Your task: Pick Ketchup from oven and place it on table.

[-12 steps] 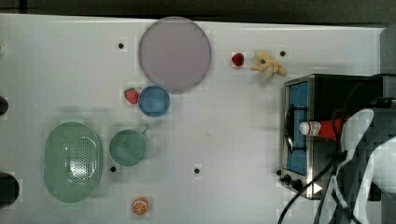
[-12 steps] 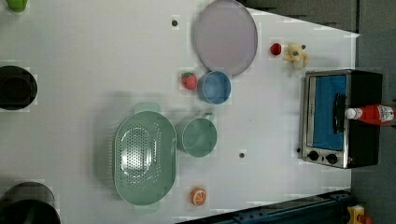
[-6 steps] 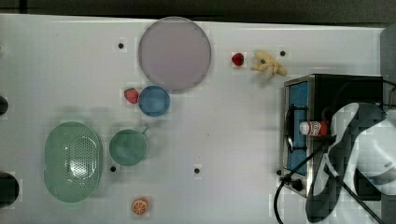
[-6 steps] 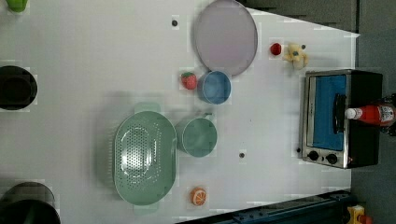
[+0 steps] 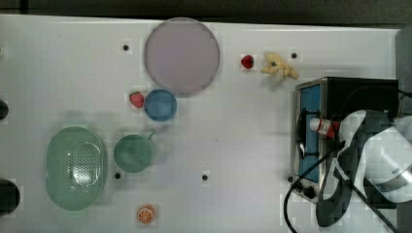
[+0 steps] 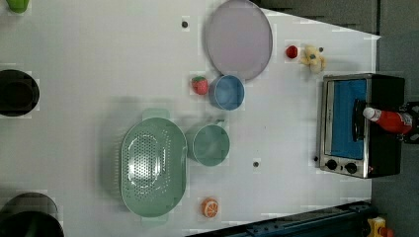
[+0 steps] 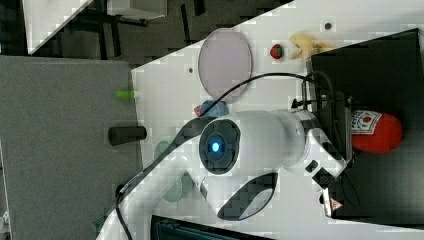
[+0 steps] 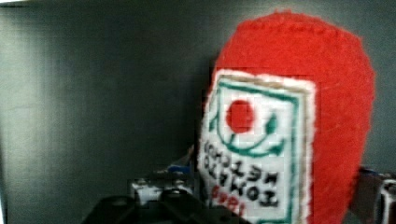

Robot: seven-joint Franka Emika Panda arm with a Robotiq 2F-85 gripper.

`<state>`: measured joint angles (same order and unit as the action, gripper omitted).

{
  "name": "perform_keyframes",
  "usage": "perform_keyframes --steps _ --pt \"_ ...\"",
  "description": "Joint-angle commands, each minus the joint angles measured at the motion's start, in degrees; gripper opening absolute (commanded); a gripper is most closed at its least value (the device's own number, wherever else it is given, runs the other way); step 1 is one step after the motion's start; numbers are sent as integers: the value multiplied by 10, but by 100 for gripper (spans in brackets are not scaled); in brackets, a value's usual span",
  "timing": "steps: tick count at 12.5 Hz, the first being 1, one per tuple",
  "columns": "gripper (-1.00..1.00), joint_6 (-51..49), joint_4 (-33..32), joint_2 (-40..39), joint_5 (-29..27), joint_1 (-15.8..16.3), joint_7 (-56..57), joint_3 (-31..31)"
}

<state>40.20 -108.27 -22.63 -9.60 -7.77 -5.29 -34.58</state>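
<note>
My gripper grabs the ketchup from the oven (image 6: 346,158) by its red body (image 6: 393,120) next, to bring it to the table.
The ketchup (image 8: 289,140), a red bottle with a white cap and a white-and-red label, lies on its side on top of the black oven (image 5: 359,92). In the left view the ketchup (image 6: 390,120) points its cap over the blue glass door (image 6: 346,123). My gripper (image 8: 266,191) is open and straddles the bottle's body, with one fingertip (image 8: 154,186) on each side and close to it. In the top view my white arm (image 5: 384,160) covers most of the ketchup (image 5: 324,126). The right view shows the ketchup (image 7: 375,131) beyond my wrist.
On the white table (image 5: 243,145) lie a grey plate (image 5: 182,56), a blue bowl (image 5: 160,104), a green cup (image 5: 133,153), a green colander (image 5: 75,167), two strawberries (image 5: 137,99), an orange slice (image 5: 145,214) and a yellow toy (image 5: 278,65). Black cables (image 5: 301,194) hang by the oven.
My arm has swung in over the oven top and now covers more of the ketchup in the top view. The bottle has turned a little, its cap moving toward the back.
</note>
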Motion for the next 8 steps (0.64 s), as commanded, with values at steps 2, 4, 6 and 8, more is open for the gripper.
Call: perform_keyframes --steps 2,4,6,8 --pt "27 -3 10 18 -15 0 -9 -11" --pt "27 -7 29 28 -11 4 -9 -10" --pt "27 -18 61 50 1 17 4 -9" --pt "27 -45 100 75 15 37 17 -6"
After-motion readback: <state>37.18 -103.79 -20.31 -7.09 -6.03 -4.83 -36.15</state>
